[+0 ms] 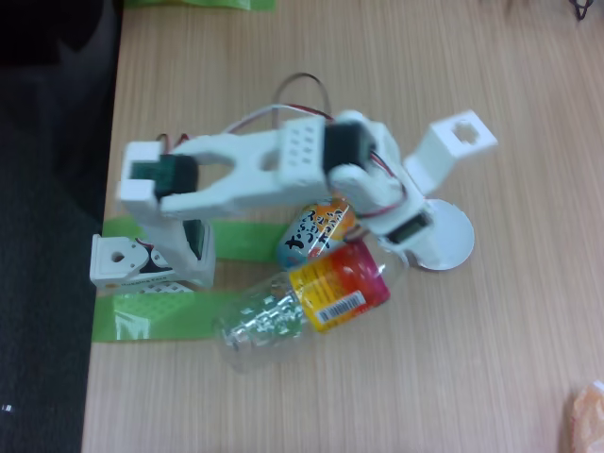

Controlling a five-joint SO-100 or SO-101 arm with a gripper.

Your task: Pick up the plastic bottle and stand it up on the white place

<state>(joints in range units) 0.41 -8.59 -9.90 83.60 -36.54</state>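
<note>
I should reach the plastic bottle and grip it by its upper part, so the bottle's base stays free to stand on the white place.
The plastic bottle (321,297) lies on its side on the wooden table, its clear base toward the lower left and its red, orange and yellow label in the middle. Its neck end points up-right and is hidden under the gripper's lower finger (412,229). My gripper (437,186) hangs over that end with its jaws spread wide, the other finger (458,140) swung out to the upper right. The white place (451,241), a small round plate, sits just right of the bottle's neck, partly covered by the gripper.
A blue-and-orange bottle (316,229) with Japanese lettering lies against the plastic bottle's upper side, under the arm. The arm's base (151,260) is held down by green tape at the table's left edge. An orange object (587,420) sits at the lower right corner.
</note>
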